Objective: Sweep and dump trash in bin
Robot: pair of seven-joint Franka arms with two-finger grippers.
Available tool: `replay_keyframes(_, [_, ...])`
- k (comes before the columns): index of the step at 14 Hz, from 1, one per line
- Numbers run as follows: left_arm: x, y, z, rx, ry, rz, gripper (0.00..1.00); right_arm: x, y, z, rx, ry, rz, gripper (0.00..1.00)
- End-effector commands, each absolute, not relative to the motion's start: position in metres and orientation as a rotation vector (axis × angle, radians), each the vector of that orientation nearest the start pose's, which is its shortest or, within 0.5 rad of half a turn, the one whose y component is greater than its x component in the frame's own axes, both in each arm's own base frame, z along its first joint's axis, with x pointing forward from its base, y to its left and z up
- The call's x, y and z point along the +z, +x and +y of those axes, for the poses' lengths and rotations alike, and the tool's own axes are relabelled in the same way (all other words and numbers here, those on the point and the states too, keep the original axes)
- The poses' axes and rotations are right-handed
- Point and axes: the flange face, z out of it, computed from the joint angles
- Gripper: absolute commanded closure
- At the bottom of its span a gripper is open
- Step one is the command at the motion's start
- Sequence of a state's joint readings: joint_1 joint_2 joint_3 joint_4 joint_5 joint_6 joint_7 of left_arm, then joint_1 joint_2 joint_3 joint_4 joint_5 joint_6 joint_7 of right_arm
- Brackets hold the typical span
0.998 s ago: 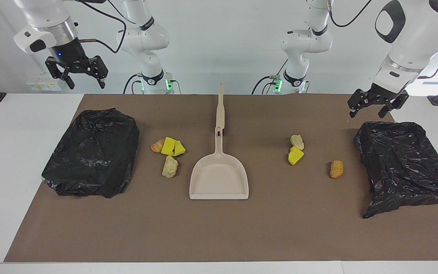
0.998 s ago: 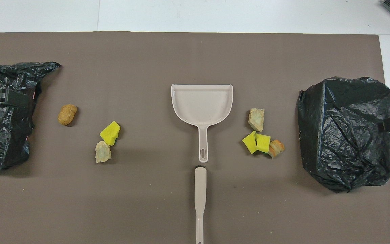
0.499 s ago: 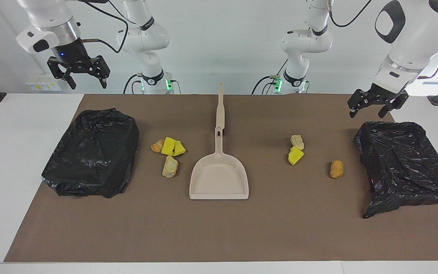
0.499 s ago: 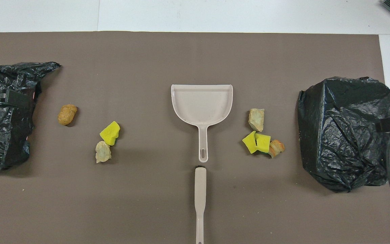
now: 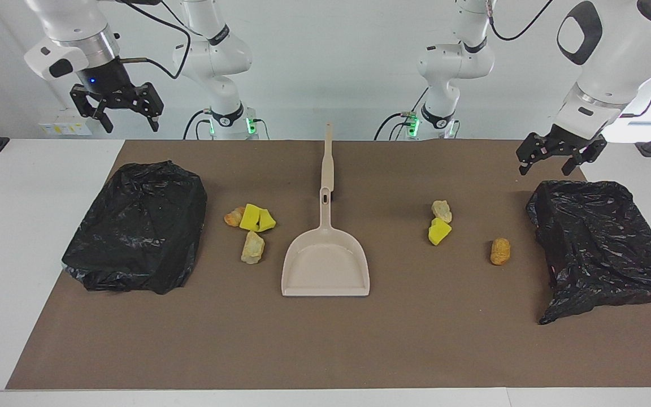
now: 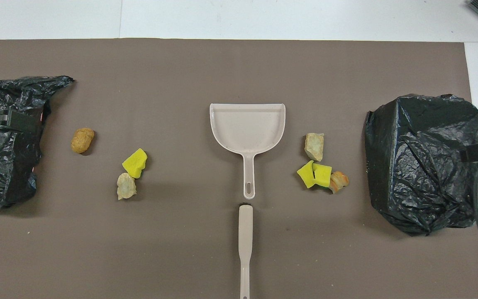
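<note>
The beige brush will sweep the trash into the dustpan (image 6: 247, 127), so my left gripper should next grab the brush by its handle (image 6: 245, 280).
The trash lies in two groups on the brown mat. Toward the right arm's end are two yellow sponge wedges (image 5: 256, 218) (image 6: 315, 174), an orange chunk (image 5: 234, 216) and a pale chunk (image 5: 252, 247). Toward the left arm's end are a pale chunk (image 5: 441, 211), a yellow wedge (image 5: 438, 231) (image 6: 135, 162) and a tan chunk (image 5: 500, 251) (image 6: 82, 140). My right gripper (image 5: 116, 113) is open and empty, raised high over the table's edge by a black bag-lined bin (image 5: 136, 226). My left gripper (image 5: 556, 159) is open and empty, high above the other black bin (image 5: 602, 243).
A beige dustpan (image 5: 325, 265) (image 6: 247, 128) lies in the middle of the mat, handle toward the robots. A beige brush (image 5: 328, 164) (image 6: 245, 245) lies in line with it, nearer to the robots. The brown mat (image 5: 325, 345) covers most of the white table.
My right gripper has hardly moved. The left gripper has hardly moved. Trash, dustpan and brush are where they were.
</note>
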State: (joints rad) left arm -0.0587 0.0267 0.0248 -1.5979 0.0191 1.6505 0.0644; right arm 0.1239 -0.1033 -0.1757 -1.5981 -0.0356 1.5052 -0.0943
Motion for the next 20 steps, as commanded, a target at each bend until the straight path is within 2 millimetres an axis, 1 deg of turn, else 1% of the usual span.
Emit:
replay_keyframes(1, [0.606,0.558,-0.015,-0.019,-3.112,0.150,0.00,0.665,0.512,-0.041,0.000,-3.157,-0.089,0.00])
replay_keyframes(4, [0.599,0.549,-0.018,-0.002,-3.114,0.163,0.00,0.665,0.511,-0.041,0.003,-3.161,-0.093,0.00])
replay_keyframes(5, [0.594,0.546,-0.023,0.012,-3.113,0.180,0.00,0.665,0.511,-0.040,0.003,-3.163,-0.098,0.00])
replay_keyframes(7, [0.592,0.539,-0.038,0.019,-3.119,0.213,0.00,0.662,0.508,-0.038,0.013,-3.159,-0.103,0.00])
replay_keyframes(8, [0.589,0.534,-0.052,0.031,-3.139,0.238,0.00,0.660,0.506,-0.038,0.020,-3.157,-0.104,0.00])
replay_keyframes(9, [0.581,0.528,-0.065,0.061,-3.149,0.263,0.00,0.659,0.505,-0.037,0.022,-3.157,-0.104,0.00])
replay_keyframes(11, [0.575,0.505,-0.103,0.091,-3.144,0.346,0.00,0.657,0.503,-0.036,0.024,-3.151,-0.091,0.00])
replay_keyframes(12, [0.572,0.491,-0.123,0.099,-3.140,0.356,0.00,0.658,0.502,-0.035,0.014,-3.149,-0.095,0.00])
replay_keyframes(13, [0.569,0.478,-0.144,0.103,-3.134,0.379,0.00,0.655,0.502,-0.033,0.026,-3.146,-0.098,0.00])
replay_keyframes(14, [0.564,0.469,-0.161,0.116,-3.129,0.398,0.00,0.648,0.504,-0.027,0.044,-3.145,-0.108,0.00])
replay_keyframes(15, [0.560,0.461,-0.180,0.121,-3.123,0.418,0.00,0.636,0.509,-0.020,0.051,-3.147,-0.102,0.00])
replay_keyframes(17, [0.550,0.447,-0.208,0.135,-3.153,0.369,0.00,0.617,0.516,0.013,0.038,-3.149,-0.121,0.00])
replay_keyframes(18, [0.542,0.440,-0.223,0.139,-3.163,0.378,0.00,0.608,0.518,0.030,0.064,-3.150,-0.131,0.00])
replay_keyframes(19, [0.536,0.429,-0.242,0.125,-3.161,0.424,0.00,0.600,0.521,0.043,0.082,-3.153,-0.134,0.00])
replay_keyframes(20, [0.529,0.419,-0.255,0.120,-3.160,0.427,0.00,0.589,0.528,0.053,0.082,-3.157,-0.132,0.00])
